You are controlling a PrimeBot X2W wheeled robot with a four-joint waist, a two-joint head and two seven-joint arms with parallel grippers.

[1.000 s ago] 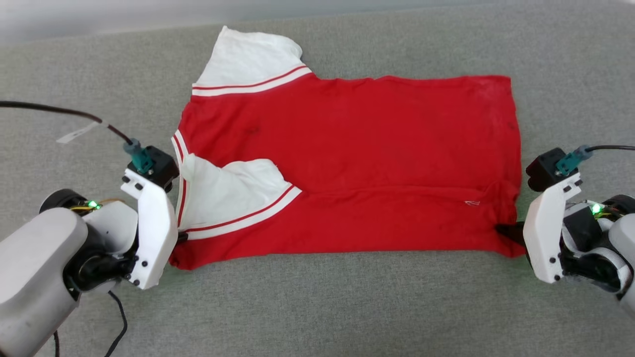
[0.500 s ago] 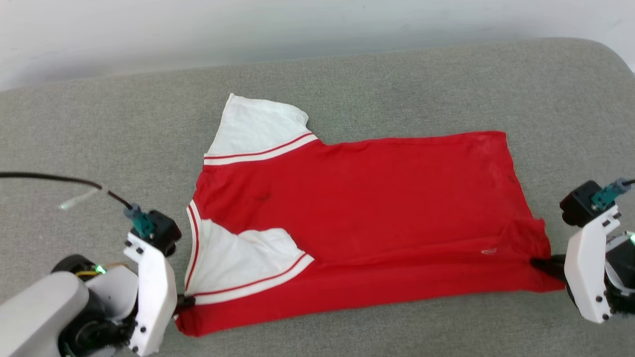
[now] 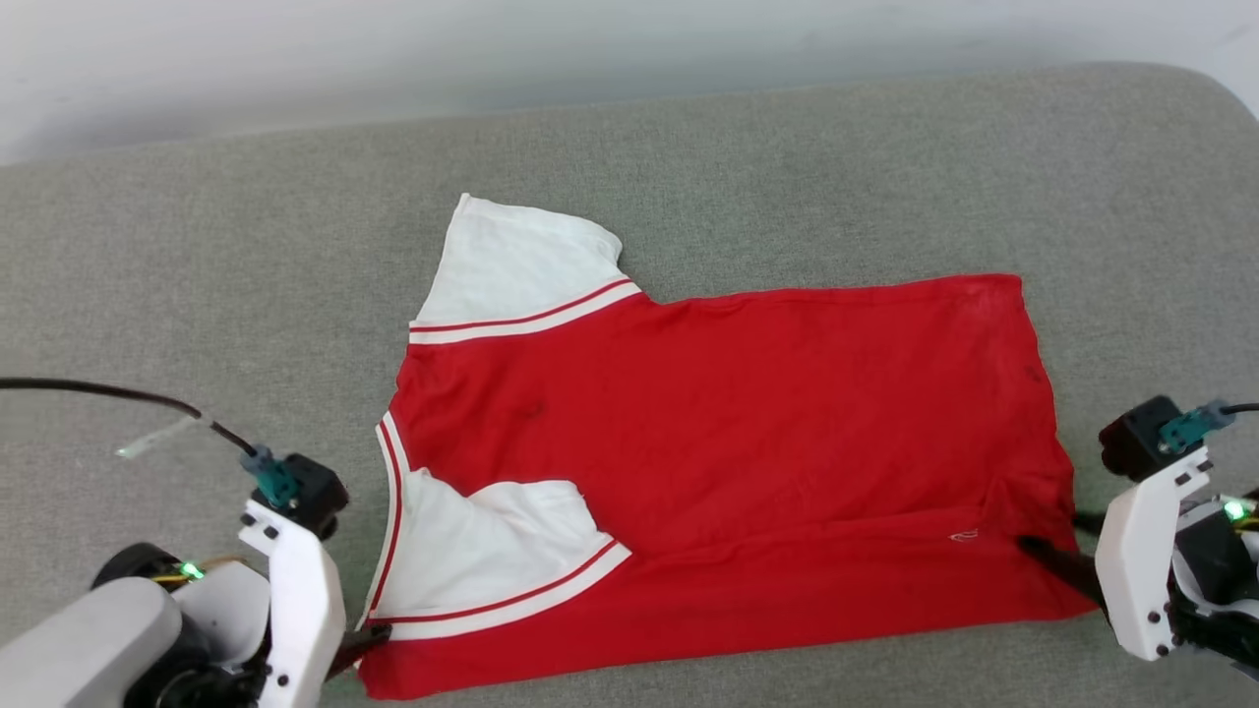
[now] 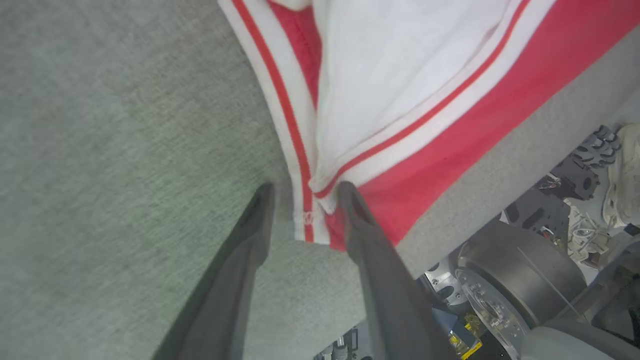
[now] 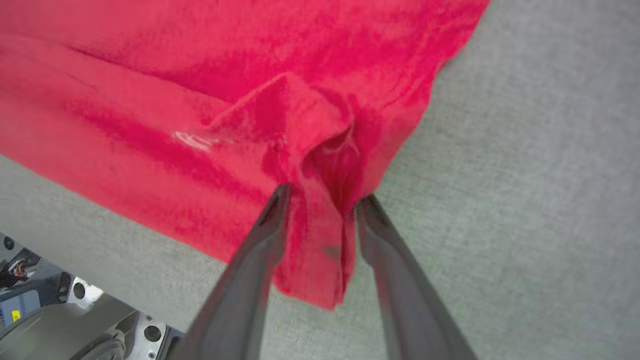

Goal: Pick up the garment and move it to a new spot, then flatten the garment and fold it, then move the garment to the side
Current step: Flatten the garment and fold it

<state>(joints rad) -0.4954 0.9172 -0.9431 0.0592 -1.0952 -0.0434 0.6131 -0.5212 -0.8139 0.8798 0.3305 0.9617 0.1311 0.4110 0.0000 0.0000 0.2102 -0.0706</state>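
Note:
My right gripper will grip the garment by the far corner of its hem next, since the near side is already folded in while the far side (image 3: 779, 413) still lies spread out on the cushion.
The garment (image 3: 708, 462) lies spread on the grey cushion (image 3: 197, 246), plain red side up, its near strip folded over and a white sleeve (image 3: 472, 541) lying on top at the left. My left gripper (image 3: 369, 639) is open at the near left corner. In the left wrist view the striped trim (image 4: 305, 220) of the garment (image 4: 400, 100) rests loose between my left gripper's (image 4: 305, 190) spread fingers. My right gripper (image 3: 1043, 551) is open at the near right corner. The right wrist view shows a bunched fold of the garment (image 5: 200, 75) between my right gripper's (image 5: 325, 195) parted fingers.
A second white sleeve (image 3: 521, 265) points toward the pale wall (image 3: 590, 39) behind the cushion. The cushion's front edge (image 4: 475, 170) runs just beside the near hem, with my wheeled base (image 4: 500, 270) below it. A black cable (image 3: 118, 398) trails from my left wrist.
Both grippers have gone from shut on the garment's near corners to open, and the cloth lies slack. The head camera has shifted, so the whole scene sits lower in view.

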